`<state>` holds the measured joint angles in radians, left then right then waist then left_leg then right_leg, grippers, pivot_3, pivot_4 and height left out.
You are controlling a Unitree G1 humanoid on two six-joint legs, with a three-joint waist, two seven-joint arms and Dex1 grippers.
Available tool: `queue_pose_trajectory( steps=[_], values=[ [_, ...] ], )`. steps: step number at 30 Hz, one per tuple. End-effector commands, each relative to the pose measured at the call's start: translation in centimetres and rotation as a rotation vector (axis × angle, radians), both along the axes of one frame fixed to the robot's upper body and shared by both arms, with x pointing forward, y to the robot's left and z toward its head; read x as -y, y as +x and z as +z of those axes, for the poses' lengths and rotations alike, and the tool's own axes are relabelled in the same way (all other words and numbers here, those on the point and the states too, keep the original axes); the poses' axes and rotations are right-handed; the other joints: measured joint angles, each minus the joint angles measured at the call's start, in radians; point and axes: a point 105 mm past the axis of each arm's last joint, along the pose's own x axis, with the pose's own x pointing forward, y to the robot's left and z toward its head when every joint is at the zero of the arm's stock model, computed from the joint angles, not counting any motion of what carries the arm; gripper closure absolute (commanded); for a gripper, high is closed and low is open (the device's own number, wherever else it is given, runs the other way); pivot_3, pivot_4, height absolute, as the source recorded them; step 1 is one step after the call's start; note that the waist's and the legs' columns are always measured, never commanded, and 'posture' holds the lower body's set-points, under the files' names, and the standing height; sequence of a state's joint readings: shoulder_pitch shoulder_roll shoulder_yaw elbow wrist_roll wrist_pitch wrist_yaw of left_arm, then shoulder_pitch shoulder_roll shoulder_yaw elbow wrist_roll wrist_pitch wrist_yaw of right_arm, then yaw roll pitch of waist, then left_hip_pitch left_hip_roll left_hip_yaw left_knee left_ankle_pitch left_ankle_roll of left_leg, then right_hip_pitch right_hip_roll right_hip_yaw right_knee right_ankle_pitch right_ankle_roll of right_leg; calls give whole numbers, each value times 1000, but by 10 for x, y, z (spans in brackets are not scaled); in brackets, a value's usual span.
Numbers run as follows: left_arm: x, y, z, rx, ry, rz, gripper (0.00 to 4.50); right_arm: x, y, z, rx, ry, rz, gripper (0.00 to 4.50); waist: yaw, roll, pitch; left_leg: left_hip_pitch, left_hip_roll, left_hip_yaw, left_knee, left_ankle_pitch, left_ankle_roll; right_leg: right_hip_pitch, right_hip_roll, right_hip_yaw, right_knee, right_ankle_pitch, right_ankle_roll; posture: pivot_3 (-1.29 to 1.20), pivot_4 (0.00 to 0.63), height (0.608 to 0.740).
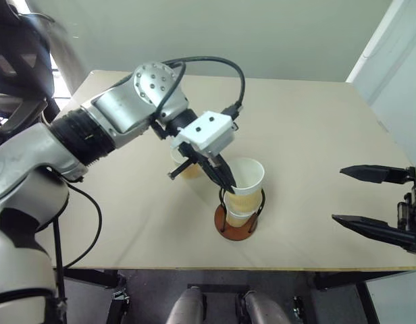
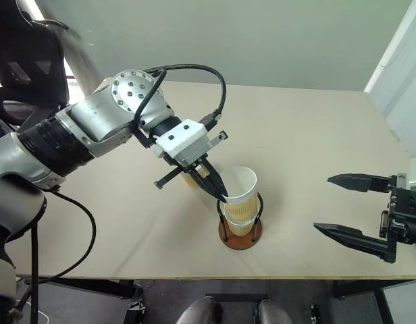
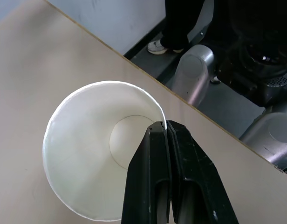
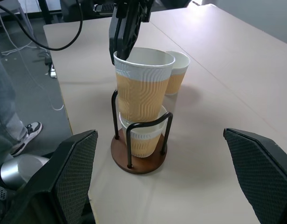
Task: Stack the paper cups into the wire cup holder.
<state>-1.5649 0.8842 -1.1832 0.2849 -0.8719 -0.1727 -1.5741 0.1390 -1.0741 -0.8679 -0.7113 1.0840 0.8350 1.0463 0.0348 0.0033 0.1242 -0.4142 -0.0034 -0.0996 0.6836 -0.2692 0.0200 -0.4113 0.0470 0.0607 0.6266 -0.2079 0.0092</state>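
The upper cup's base (image 1: 243, 206) sits inside the seated cup's rim, so the upper cup would remain nested and it is now time for my left gripper to open.
The wire cup holder (image 4: 118, 153) stands near the table's front edge with one paper cup (image 4: 142, 139) seated inside its black loops. A second paper cup (image 1: 247, 177) sits partly nested in that cup, rising well above the loops. My left gripper (image 1: 229, 183) is shut on the rim of this upper cup, one finger inside and one outside, as the left wrist view shows at the fingers (image 3: 157, 177). A third paper cup (image 4: 177, 71) stands on the table just behind the holder, half hidden by my left hand. My right gripper (image 1: 338, 194) hovers open to the right, holding nothing.
The tan table (image 1: 316, 121) has open room around the holder, whose base is close to the front edge (image 1: 275, 268). A person's shoe (image 4: 27, 134) shows on the floor beyond the table's side. A black chair (image 2: 32, 61) stands at the far left.
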Motion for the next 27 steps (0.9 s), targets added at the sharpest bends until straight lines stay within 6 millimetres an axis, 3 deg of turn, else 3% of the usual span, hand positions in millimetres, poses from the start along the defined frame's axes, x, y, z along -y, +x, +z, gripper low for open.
queue_pose_trajectory(
  steps=[1,15,18,26,27],
  values=[
    [-2,-3,8,37,19,-44,4500,0,-4,9,55,-5,-14,47,0,0,0,0,0,0,0,0,0,0,0,0,0,0,0,0,150,740],
    [1,-1,4,30,24,-55,4500,2,-7,4,40,-12,-43,47,1,0,0,0,0,1,0,0,0,0,0,1,0,0,0,0,150,740],
    [1,1,3,38,28,-49,3956,2,-6,4,39,-14,-44,0,1,0,0,0,0,2,0,0,1,0,0,1,0,0,0,0,150,740],
    [6,7,9,57,-39,-47,1245,3,-2,4,40,-19,-41,0,2,0,0,0,0,2,0,0,1,0,0,1,0,0,1,0,150,740],
    [7,8,13,56,-65,-40,1245,2,-1,4,42,-19,-37,0,2,0,0,0,0,2,1,-1,1,0,0,1,0,0,1,0,150,740]
  ],
)
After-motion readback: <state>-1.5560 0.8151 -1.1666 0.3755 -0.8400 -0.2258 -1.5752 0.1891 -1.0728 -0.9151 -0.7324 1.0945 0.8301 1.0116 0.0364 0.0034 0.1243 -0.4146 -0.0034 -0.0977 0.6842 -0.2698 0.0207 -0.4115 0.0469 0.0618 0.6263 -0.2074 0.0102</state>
